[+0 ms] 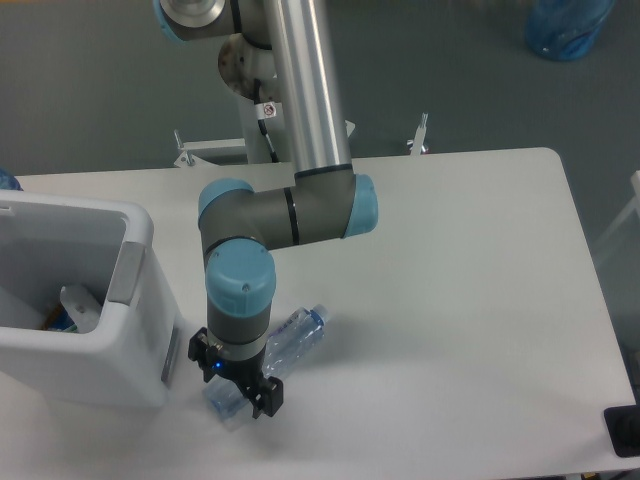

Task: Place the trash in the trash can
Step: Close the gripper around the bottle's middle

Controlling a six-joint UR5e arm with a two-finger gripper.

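The robot's gripper should next grab the clear plastic water bottle by its body (233,396), so that the trash gets into the trash can.
The clear plastic bottle (296,336) lies on the table to the right of the trash can, its light-blue cap (320,316) pointing up and right. My gripper (235,377) hangs over the bottle's base end. It is open, one finger on each side of the bottle, and it hides the part just above that end. The trash can (134,232) is a large white bin at the left edge with a grey handle panel (124,272). A small white pouch-like item (79,304) lies inside it.
The arm's elbow (290,212) reaches over the table's middle from its base at the back. A blue bag (567,27) sits on the floor at the top right. A black object (624,431) shows by the table's front right corner.
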